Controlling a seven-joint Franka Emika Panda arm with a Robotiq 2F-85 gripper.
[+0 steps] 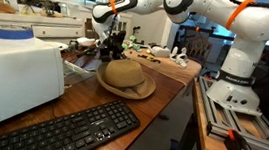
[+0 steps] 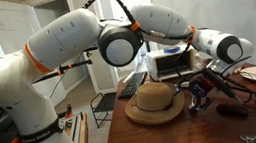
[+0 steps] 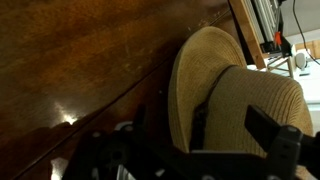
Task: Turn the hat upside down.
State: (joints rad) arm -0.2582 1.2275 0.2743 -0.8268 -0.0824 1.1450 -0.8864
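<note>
The straw hat (image 1: 124,77) has to be turned upside down, so the robot's gripper will next grab the hat's edge at the far side and leave the hat's top free.
The tan woven straw hat (image 1: 124,77) lies crown up, brim down, on the brown wooden table (image 1: 175,74). It also shows in an exterior view (image 2: 155,100) and fills the right of the wrist view (image 3: 240,90). My gripper (image 1: 112,51) hangs at the hat's far side, low over the brim, and is also seen in an exterior view (image 2: 198,82). In the wrist view my gripper (image 3: 235,128) is open, with its two dark fingers apart and part of the rounded crown between them. I cannot tell whether the fingers touch the straw.
A black keyboard (image 1: 69,128) lies in front of the hat. A white box (image 1: 14,77) with a blue tape roll (image 1: 10,32) on top stands beside it. Small clutter (image 1: 162,53) sits at the table's far end. A metal frame (image 1: 235,126) and the robot base stand beyond the table edge.
</note>
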